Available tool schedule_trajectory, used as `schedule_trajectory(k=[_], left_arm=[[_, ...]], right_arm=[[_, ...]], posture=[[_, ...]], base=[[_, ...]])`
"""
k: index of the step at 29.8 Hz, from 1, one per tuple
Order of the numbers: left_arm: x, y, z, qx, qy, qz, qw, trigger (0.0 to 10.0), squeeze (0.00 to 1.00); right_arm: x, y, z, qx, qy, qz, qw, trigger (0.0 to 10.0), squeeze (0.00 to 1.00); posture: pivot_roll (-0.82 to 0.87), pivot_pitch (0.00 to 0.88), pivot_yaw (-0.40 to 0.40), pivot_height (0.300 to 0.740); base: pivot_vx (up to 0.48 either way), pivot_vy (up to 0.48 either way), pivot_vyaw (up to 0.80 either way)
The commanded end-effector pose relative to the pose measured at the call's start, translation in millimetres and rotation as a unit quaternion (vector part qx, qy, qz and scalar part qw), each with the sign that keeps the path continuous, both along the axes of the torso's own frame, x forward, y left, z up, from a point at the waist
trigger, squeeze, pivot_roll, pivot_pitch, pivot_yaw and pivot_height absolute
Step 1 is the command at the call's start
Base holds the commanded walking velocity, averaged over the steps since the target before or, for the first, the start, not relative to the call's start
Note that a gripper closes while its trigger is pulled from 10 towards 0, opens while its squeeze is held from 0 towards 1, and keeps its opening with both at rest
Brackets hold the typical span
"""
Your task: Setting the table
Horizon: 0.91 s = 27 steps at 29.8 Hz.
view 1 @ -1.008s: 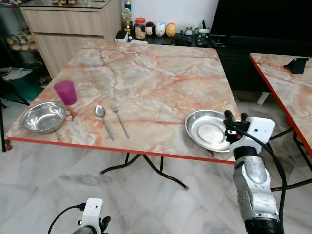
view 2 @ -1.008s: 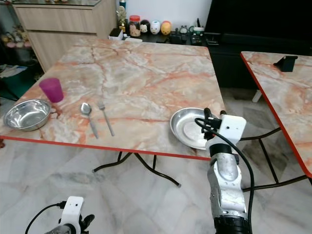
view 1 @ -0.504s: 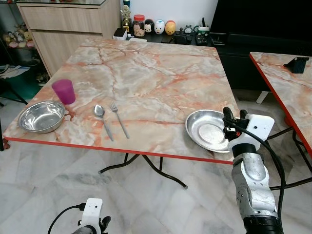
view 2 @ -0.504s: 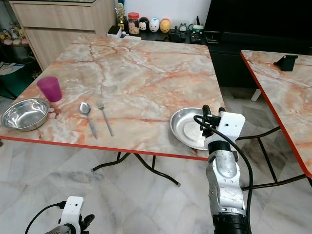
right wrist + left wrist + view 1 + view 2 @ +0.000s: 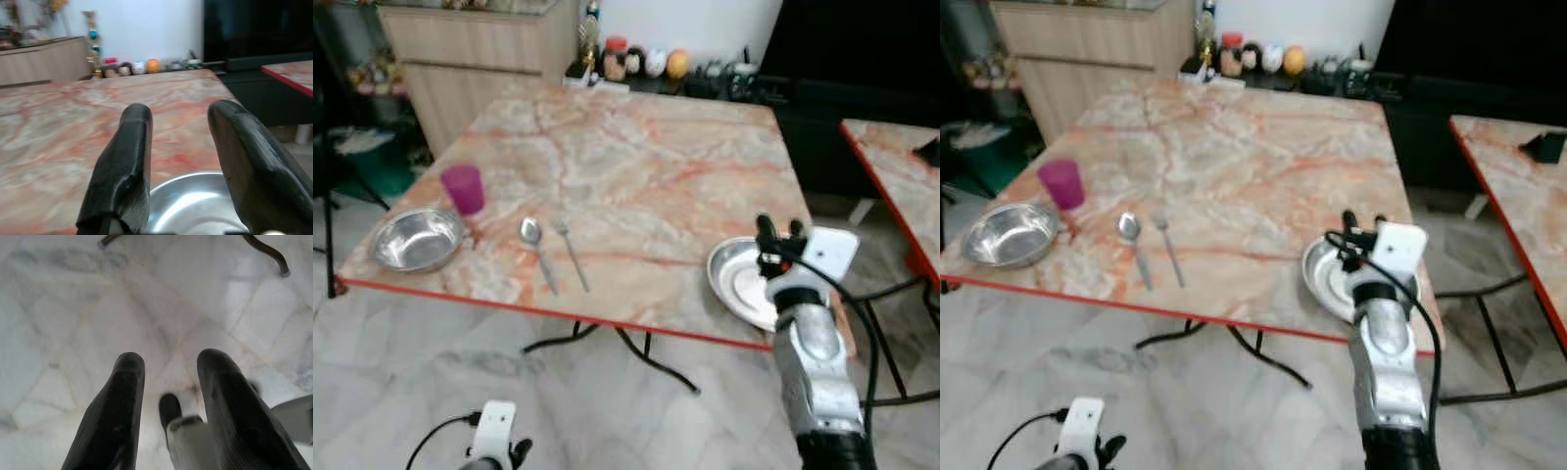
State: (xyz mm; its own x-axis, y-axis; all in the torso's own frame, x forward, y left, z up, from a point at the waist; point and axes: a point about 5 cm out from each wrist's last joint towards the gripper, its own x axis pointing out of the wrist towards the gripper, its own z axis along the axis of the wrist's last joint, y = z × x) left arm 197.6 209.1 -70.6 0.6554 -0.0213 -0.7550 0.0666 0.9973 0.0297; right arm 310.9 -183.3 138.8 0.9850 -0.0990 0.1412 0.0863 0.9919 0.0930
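The steel plate is far wider than my open fingers, so my right gripper will pinch it by its thin rim (image 5: 762,326) next.
A marble-patterned table (image 5: 636,176) with a red edge carries a purple cup (image 5: 463,188), a steel bowl (image 5: 417,238), a spoon (image 5: 536,251) and a fork (image 5: 572,257) near its front left. A shallow steel plate (image 5: 744,284) lies at the front right corner. My right gripper (image 5: 777,233) hovers over the plate's near right rim, open, with the plate (image 5: 195,203) well below the fingers. My left gripper (image 5: 171,364) hangs low over the floor, open and empty.
A second marble table (image 5: 891,166) stands close on the right, with a narrow gap of floor between the two. Behind are a wooden cabinet (image 5: 460,59), a low shelf of small figurines (image 5: 646,64) and a dark screen (image 5: 862,39). Metal legs (image 5: 636,348) sit under the table.
The whole picture has shifted and blurred, so the camera has moved. My right gripper stays over the plate's near rim, slightly further in. The tableware has not moved.
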Motion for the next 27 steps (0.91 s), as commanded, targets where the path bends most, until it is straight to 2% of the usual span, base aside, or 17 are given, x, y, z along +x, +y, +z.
schedule_trajectory(k=[1, 12, 14, 18, 19, 21, 22, 23, 27], left_arm=[[1.1, -10.8, -1.4, -0.011, 0.002, -0.009, 1.000, 10.0, 0.00], [-1.2, -10.5, -2.8, -0.004, 0.008, -0.012, 1.000, 10.0, 0.00], [-2.3, -10.7, -3.5, -0.004, 0.011, -0.013, 1.000, 10.0, 0.00], [-2.8, -10.9, -3.8, -0.004, 0.012, -0.014, 1.000, 10.0, 0.00], [-3.0, -10.9, -3.9, -0.004, 0.012, -0.014, 1.000, 10.0, 0.00], [-3.2, -10.8, -4.0, -0.004, 0.013, -0.014, 1.000, 10.0, 0.00], [-3.4, -10.8, -4.1, -0.004, 0.013, -0.014, 1.000, 10.0, 0.00], [-3.6, -10.6, -4.2, -0.004, 0.013, -0.014, 1.000, 10.0, 0.00], [-4.3, -10.1, -4.5, -0.003, 0.015, -0.014, 1.000, 10.0, 0.00]], right_arm=[[-1.7, -11.0, -3.0, 0.000, 0.009, -0.018, 1.000, 10.0, 0.00], [-5.7, -15.3, -5.8, -0.003, 0.018, -0.029, 0.999, 10.0, 0.00], [-12.0, -31.7, -11.0, 0.000, 0.036, -0.059, 0.998, 10.0, 0.00], [-15.2, -46.8, -16.2, 0.006, 0.058, -0.084, 0.995, 10.0, 0.00], [-16.5, -52.8, -19.0, 0.013, 0.071, -0.093, 0.993, 10.0, 0.08], [-17.9, -58.6, -21.9, 0.020, 0.084, -0.102, 0.991, 10.0, 0.08], [-18.6, -61.5, -24.6, 0.022, 0.095, -0.106, 0.990, 10.0, 1.00], [-20.2, -67.4, -30.5, 0.037, 0.115, -0.113, 0.986, 10.0, 1.00], [-21.1, -71.7, -42.8, 0.065, 0.152, -0.110, 0.980, 10.0, 1.00]], posture=[[0.02, 0.000, -0.063, 0.736], [0.02, 0.000, -0.064, 0.736], [0.01, 0.000, -0.061, 0.736], [0.01, 0.000, -0.061, 0.736], [0.01, 0.000, -0.060, 0.736], [0.01, 0.000, -0.060, 0.736], [0.01, 0.000, -0.060, 0.736], [0.01, 0.000, -0.060, 0.736], [0.01, 0.000, -0.056, 0.736]], base=[[0.292, 0.000, 0.00], [0.053, 0.000, 0.00], [0.000, 0.000, 0.00], [0.000, 0.000, 0.00], [0.000, 0.000, 0.00], [0.000, 0.000, 0.00], [0.000, 0.000, 0.00], [0.000, 0.000, 0.00], [0.000, 0.000, 0.00]])
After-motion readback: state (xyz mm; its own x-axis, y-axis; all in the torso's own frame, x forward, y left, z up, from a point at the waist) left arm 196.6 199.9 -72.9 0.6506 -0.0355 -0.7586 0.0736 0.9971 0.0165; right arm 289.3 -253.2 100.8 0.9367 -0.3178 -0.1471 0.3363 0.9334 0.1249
